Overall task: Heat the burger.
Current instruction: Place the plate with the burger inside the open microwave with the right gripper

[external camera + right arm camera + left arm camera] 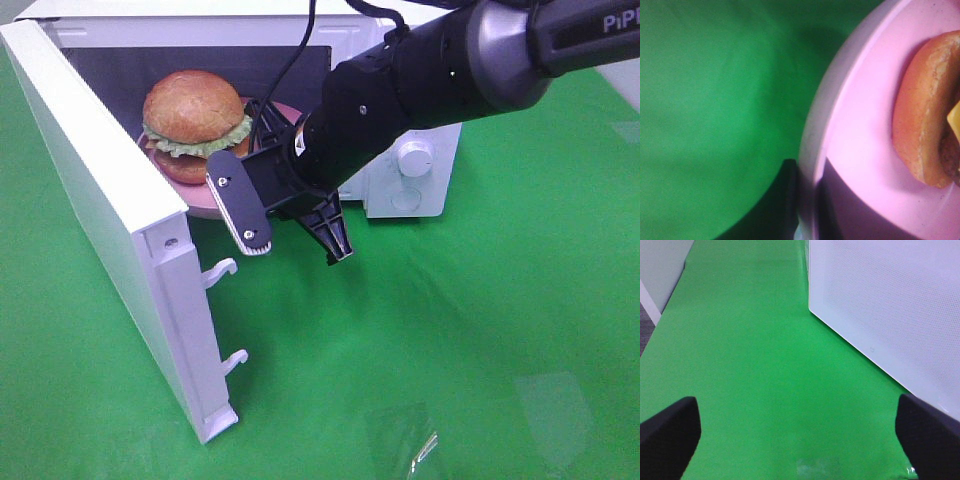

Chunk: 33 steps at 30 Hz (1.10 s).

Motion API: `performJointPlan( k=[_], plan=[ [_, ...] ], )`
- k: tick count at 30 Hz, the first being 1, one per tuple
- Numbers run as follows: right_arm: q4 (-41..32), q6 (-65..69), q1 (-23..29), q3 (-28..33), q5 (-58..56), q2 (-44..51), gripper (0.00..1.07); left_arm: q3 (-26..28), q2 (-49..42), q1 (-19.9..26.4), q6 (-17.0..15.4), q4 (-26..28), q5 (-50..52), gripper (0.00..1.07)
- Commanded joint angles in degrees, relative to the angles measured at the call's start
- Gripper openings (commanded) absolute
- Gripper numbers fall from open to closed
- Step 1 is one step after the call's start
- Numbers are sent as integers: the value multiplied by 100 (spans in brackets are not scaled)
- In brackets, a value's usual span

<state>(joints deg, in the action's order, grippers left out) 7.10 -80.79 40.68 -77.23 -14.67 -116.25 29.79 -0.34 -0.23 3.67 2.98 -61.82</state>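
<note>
The pink plate goes into the white microwave, before my right gripper releases it, since the plate's near edge (205,212) (827,107) juts out over green cloth.
The burger (195,118) has a golden-brown bun and a green lettuce edge, and it sits on a pink plate (203,203) at the mouth of the open white microwave (430,190). My right gripper (250,225) reaches in from the right and is shut on the plate's near rim. In the right wrist view its dark fingers (785,200) pinch the plate (860,130) edge, with the burger (925,115) bun just beyond. My left gripper (800,440) is open over green cloth, holds nothing, and is out of the high view.
The microwave door (100,180) swings out to the left with two latch hooks (222,270) on its edge. Its outer face (890,305) stands close beside my left gripper. The control knob (415,158) is right of the cavity. Green cloth (450,350) covers the table.
</note>
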Motion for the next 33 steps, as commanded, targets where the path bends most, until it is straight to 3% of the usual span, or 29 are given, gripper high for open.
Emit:
performJointPlan(
  k=[1, 8, 21, 33],
  plan=[
    [17, 160, -6, -407, 132, -132, 0, -17, -97, -6, 17, 6, 52, 98],
    [103, 401, -6, -837, -115, -430, 0, -17, -97, -6, 17, 6, 52, 98],
    [1003, 2074, -6, -2097, -378, -1146, 0, -17, -97, -6, 17, 6, 52, 98],
    [1272, 2280, -86, -2567, -413, -1467, 1, -17, -97, -6, 17, 6, 52, 98]
  ],
)
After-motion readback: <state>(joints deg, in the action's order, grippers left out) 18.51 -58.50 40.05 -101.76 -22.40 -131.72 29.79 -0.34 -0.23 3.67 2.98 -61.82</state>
